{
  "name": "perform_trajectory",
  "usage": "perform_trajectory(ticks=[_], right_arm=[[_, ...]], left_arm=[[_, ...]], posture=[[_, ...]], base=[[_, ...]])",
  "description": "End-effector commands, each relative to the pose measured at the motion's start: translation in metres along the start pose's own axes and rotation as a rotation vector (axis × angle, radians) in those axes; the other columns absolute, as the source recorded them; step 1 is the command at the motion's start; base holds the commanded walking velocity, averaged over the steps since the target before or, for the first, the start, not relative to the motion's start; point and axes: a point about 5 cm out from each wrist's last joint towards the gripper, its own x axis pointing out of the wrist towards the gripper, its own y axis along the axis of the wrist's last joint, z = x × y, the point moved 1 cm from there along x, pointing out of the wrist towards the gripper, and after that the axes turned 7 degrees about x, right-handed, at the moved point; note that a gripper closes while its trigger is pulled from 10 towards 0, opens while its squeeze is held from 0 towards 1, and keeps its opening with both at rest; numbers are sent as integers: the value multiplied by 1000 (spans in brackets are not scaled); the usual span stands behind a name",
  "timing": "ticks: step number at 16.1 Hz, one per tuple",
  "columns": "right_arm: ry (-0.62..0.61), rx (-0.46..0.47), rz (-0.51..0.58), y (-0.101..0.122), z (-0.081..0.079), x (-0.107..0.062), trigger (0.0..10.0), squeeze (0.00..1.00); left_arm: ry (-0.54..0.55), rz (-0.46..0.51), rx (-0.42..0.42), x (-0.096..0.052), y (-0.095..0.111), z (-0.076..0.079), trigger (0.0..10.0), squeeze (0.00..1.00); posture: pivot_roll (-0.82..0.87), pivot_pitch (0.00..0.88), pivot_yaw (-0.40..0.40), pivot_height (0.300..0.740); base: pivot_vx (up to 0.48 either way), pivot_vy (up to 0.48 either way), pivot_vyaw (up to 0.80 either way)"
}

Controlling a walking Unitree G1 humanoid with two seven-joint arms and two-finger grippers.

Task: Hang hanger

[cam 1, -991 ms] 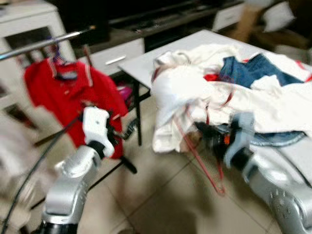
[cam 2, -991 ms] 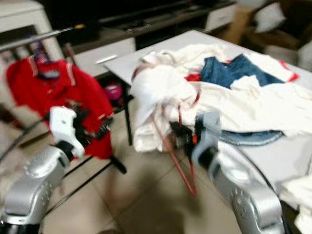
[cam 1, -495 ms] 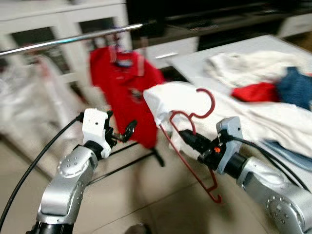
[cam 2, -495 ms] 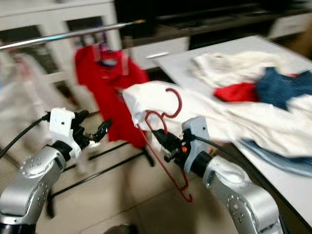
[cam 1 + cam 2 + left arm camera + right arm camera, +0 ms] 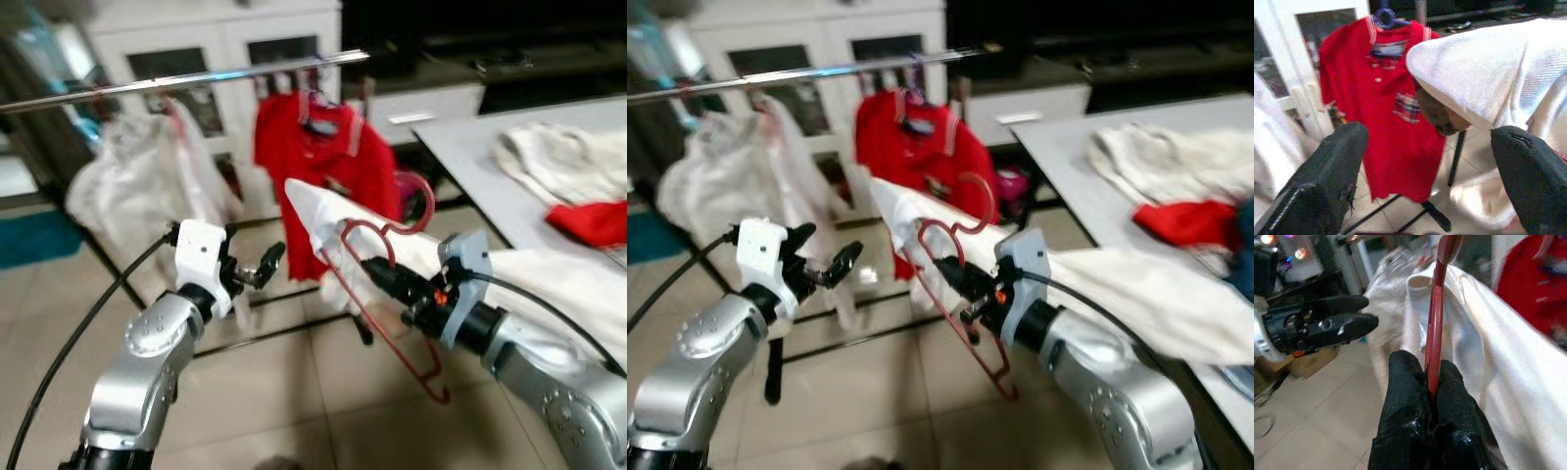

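Observation:
The shirt's shoulder stands up over the red hanger's end while the rest of the shirt trails loosely, so my left gripper should grab the shirt's peaked shoulder (image 5: 305,203) (image 5: 1425,56) next.
A red hanger (image 5: 428,206) carries a white garment (image 5: 318,211) draped over its shoulder, the cloth trailing back toward the table. My right gripper (image 5: 377,269) is shut on the hanger's bar (image 5: 1436,333), holding it up over the floor. My left gripper (image 5: 260,269) hangs open just left of the garment, and the wrist view has the cloth (image 5: 1484,73) beyond its spread fingers. A silver clothes rail (image 5: 196,78) runs across behind, above both grippers. On it hang a red polo shirt (image 5: 313,157) and a pale garment (image 5: 137,186).
A white table (image 5: 470,166) at the right holds a white cloth (image 5: 558,162) and a red one (image 5: 593,220). A white cabinet (image 5: 225,39) stands behind the rail, with a teal box (image 5: 29,235) at far left. The rack's dark legs cross the tiled floor (image 5: 294,392).
The camera has swung left, bringing the rail and red shirt toward the middle. My right gripper has kept hold of the hanger, and the white garment still trails back onto the table. Left gripper stays open.

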Motion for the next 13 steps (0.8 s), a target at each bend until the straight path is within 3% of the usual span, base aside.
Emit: perform_trajectory(ticks=[1, 6, 10, 13], right_arm=[[32, -16, 19, 6, -5, 0, 10000, 0], [-46, -18, 40, 6, 5, 0, 10000, 0], [-236, -99, 104, 14, 30, -1, 10000, 0], [-165, -92, 146, 19, 22, 5, 10000, 0]], left_arm=[[8, -14, 10, -2, -2, -2, 10000, 0], [13, -13, 11, -4, -3, -3, 10000, 0], [26, -11, 52, -3, 0, -8, 10000, 0], [49, -3, 116, 0, 2, -16, 10000, 0]], posture=[[-20, 0, 50, 740], [-16, 0, 48, 740], [-19, 0, 61, 740], [-28, 0, 77, 740]], base=[[0, 0, 800], [0, 0, 800], [0, 0, 800], [0, 0, 267]])
